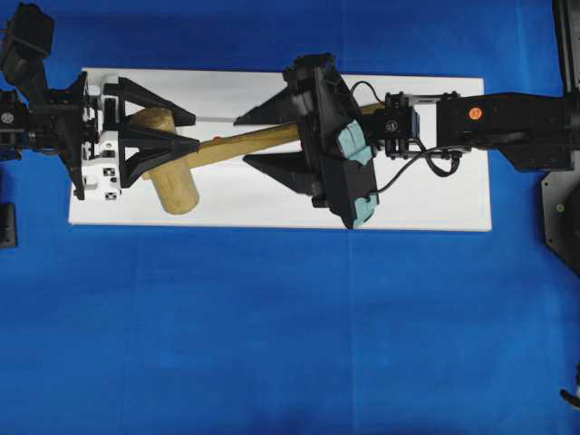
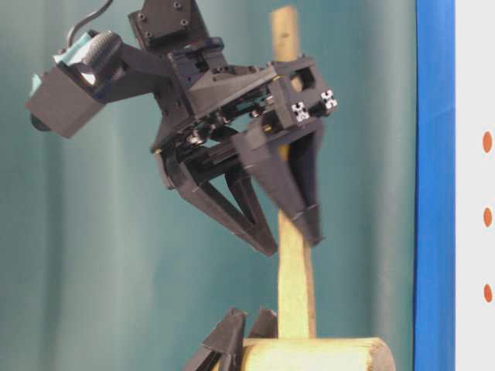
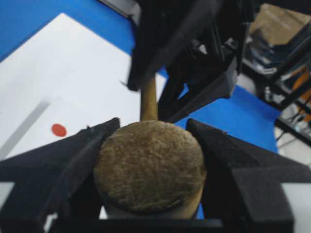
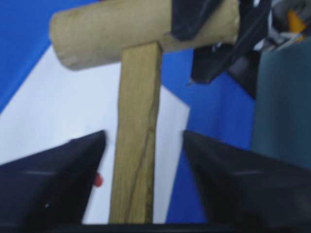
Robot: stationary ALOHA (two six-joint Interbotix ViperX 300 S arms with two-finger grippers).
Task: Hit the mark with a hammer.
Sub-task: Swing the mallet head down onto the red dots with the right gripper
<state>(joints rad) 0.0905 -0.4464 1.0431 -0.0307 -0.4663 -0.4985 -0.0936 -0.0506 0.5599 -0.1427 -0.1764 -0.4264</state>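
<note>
The hammer (image 1: 172,186) has both sides of its head covered by my left gripper's fingers already, so my right gripper will next grab it by its flat handle (image 1: 265,139) to hit the mark.
The wooden hammer (image 1: 172,186) is held in the air above the white block (image 1: 272,204), head at the left and handle running right. My left gripper (image 1: 195,131) is shut on the hammer head (image 3: 148,165), with a finger pressed against each side. My right gripper (image 1: 243,139) is open astride the handle (image 4: 138,121), with a gap on both sides. In the table-level view the right gripper (image 2: 290,241) hangs around the handle above the head (image 2: 309,355). The mark (image 2: 487,216) is the middle one of three red dots on the block. One red dot (image 3: 59,129) shows beside the handle; which one it is I cannot tell.
Blue cloth (image 1: 272,344) covers the table around the block. The right arm (image 1: 507,122) reaches in from the right over the block's end. Black fixtures (image 1: 562,208) stand at the right edge, and a teal backdrop (image 2: 93,270) hangs behind.
</note>
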